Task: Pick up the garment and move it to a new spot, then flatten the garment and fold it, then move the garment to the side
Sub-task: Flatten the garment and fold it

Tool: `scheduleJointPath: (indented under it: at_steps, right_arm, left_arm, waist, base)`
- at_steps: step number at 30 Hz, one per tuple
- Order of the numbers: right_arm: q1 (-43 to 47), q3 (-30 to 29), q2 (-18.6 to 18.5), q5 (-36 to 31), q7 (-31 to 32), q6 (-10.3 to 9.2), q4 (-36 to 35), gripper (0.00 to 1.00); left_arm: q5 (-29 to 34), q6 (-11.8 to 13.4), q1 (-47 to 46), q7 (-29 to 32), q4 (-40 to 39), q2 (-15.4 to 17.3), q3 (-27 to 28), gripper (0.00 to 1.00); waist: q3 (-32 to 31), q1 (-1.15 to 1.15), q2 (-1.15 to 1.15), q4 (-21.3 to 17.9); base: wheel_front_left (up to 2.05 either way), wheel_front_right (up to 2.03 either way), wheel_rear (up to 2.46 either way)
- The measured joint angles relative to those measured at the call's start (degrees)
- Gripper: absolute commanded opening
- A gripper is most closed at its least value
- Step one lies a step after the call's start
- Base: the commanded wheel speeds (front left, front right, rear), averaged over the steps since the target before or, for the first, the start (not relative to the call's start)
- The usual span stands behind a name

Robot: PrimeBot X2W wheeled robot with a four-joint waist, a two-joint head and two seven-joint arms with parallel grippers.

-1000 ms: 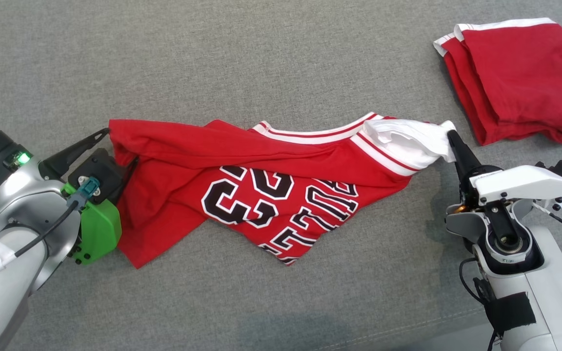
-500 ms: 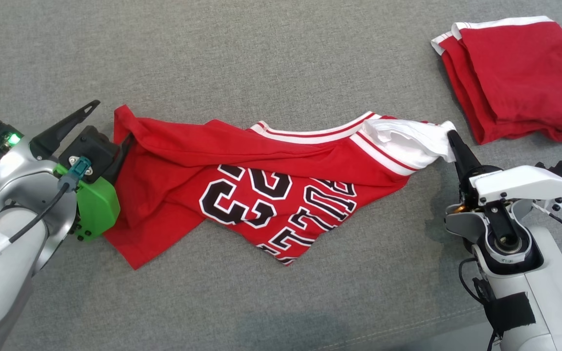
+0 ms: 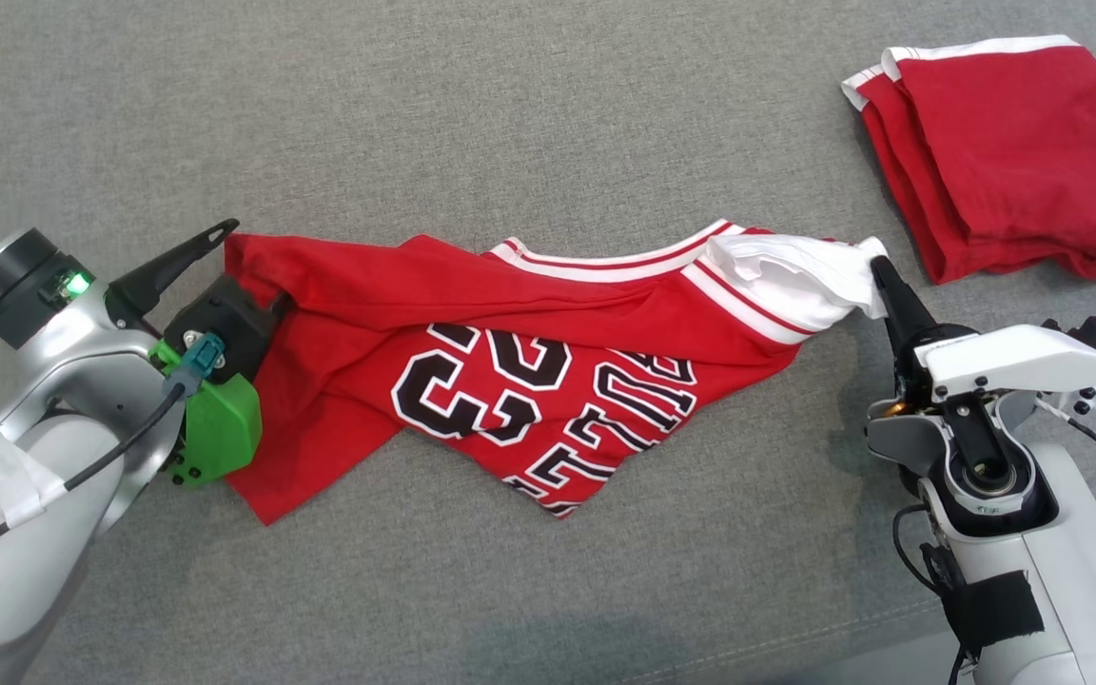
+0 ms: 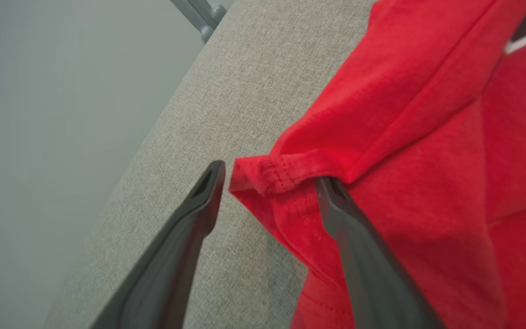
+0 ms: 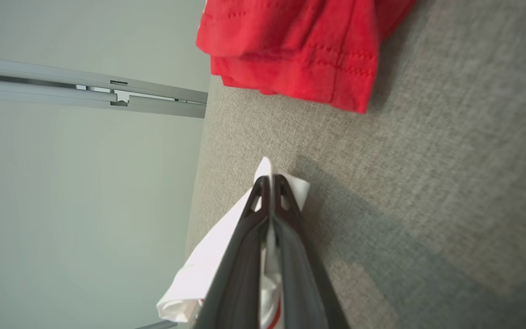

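Note:
My left gripper will grab the jersey next by the jersey's stitched hem corner (image 4: pixel 270 171), because that corner stands up off the table while the rest of the jersey lies slack.
The garment (image 3: pixel 472 323), a red jersey with black-and-white lettering and a white sleeve, lies crumpled across the middle of the grey surface. My left gripper (image 3: pixel 248 262) stands open at its left corner. In the left wrist view, the stitched hem corner (image 4: pixel 267 171) sits between the spread fingers of the left gripper (image 4: pixel 270 178), and the right-hand finger (image 4: pixel 359 246) goes under a fold. My right gripper (image 3: pixel 876 264) is shut on the white sleeve (image 3: pixel 795 276) at the garment's right end. In the right wrist view, white cloth (image 5: pixel 208 269) is pinched in the right gripper (image 5: pixel 270 183).
A second red garment (image 3: pixel 995 152), folded, with white trim, lies at the back right, close to my right gripper; its hem (image 5: pixel 299 50) shows in the right wrist view. The grey fabric surface (image 3: pixel 510 114) ends at an edge (image 4: pixel 153 137) well beyond my left gripper.
My left gripper opened a little more and moved slightly sideways, staying at the garment's left corner. That corner shifted slightly. The right arm has not moved.

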Motion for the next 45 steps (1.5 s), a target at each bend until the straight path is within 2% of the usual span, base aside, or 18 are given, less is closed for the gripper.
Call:
scheduleJointPath:
  at_steps: [12,14,15,16,19,20,21,22,28,33,34,35,39,45]
  right_arm:
    - [0.25,-0.08,0.09,1.52,-0.01,0.01,0.31,0.00]
    - [0.26,-0.05,0.12,1.65,-0.01,0.01,0.37,0.00]
    - [0.27,-0.05,0.13,1.67,-0.02,0.01,0.37,0.00]
    - [0.27,-0.05,0.13,1.67,-0.02,0.01,0.40,0.00]
    - [0.31,-0.05,0.20,1.67,-0.02,0.01,0.49,0.00]
    - [0.35,-0.05,0.22,1.67,-0.03,0.01,0.54,0.00]
    - [0.40,-0.05,0.24,1.67,-0.23,0.01,0.59,0.00]
    - [0.52,-0.08,0.24,1.67,-0.27,0.01,0.62,0.00]
    - [1.38,0.29,0.16,1.33,-0.49,0.01,1.03,0.00]
    - [1.16,2.68,-3.46,-2.11,0.67,0.55,-1.21,0.00]
    - [1.16,2.68,-3.46,-2.11,0.67,0.55,-1.21,0.00]
    - [0.99,3.05,-4.78,-2.72,1.18,1.09,-2.21,0.00]
    - [-0.86,4.06,-9.94,-5.57,3.42,2.11,-6.24,0.00]
    - [-4.31,2.88,-13.73,-6.51,5.37,2.35,-10.73,0.00]
  left_arm:
    - [3.33,-0.54,-1.59,-0.57,-0.01,1.41,-4.21,1.00]
    - [3.33,-0.59,-1.60,-1.08,0.04,1.43,-4.52,0.80]
    - [3.33,-0.59,-1.63,-1.08,0.07,1.42,-4.55,0.64]
    - [3.33,-0.59,-1.64,-1.08,0.10,1.42,-4.58,0.53]
    - [3.33,-0.60,-1.65,-1.57,0.12,1.41,-4.79,0.37]
    - [3.32,-0.62,-1.65,-1.57,0.12,1.40,-4.89,0.27]
    - [3.23,-0.81,-1.65,-1.57,0.14,1.33,-5.00,0.08]
    - [3.15,-1.03,-1.65,-1.57,0.20,1.20,-5.11,0.00]
    - [0.60,-1.03,-1.52,-1.85,1.87,-0.54,-5.31,0.00]
    - [-13.66,-0.18,0.75,-1.48,1.68,-5.03,3.22,0.00]
    - [-13.66,-0.18,0.75,-1.48,1.68,-5.03,3.22,0.00]
    - [-16.24,0.16,0.75,-1.46,1.21,-5.71,4.76,0.00]
    - [-21.52,1.21,-0.68,-1.45,-1.09,-5.56,11.13,0.00]
    - [-22.20,2.23,-4.44,-0.58,-3.03,-2.53,15.86,0.00]
  waist:
    - [-0.52,0.00,0.00,-0.11]
    - [-0.73,0.00,0.00,-0.10]
    - [-0.80,0.00,0.00,-0.10]
    - [-0.88,0.00,0.00,-0.09]
    - [-1.14,0.00,0.00,-0.07]
    - [-1.23,0.00,0.00,-0.06]
    - [-1.32,0.00,0.00,-0.04]
    - [-1.41,0.00,0.00,-0.02]
    - [-2.31,0.00,0.00,0.38]
    - [-3.77,0.00,0.00,0.83]
    - [-3.77,0.00,0.00,0.83]
    - [-4.12,0.00,0.00,0.98]
    - [-5.67,0.00,0.00,1.82]
    - [-8.28,0.00,0.00,3.13]
  base:
    - [0.00,0.00,0.00]
    - [0.00,0.00,0.00]
    - [0.00,0.00,0.00]
    - [0.00,0.00,0.00]
    - [0.00,0.00,0.00]
    - [0.00,0.00,0.00]
    - [0.00,0.00,0.00]
    - [0.00,0.00,0.00]
    - [0.00,0.00,0.00]
    - [0.00,0.00,0.00]
    - [0.00,0.00,0.00]
    - [0.00,0.00,0.00]
    - [0.00,0.00,0.00]
    - [0.00,0.00,0.00]
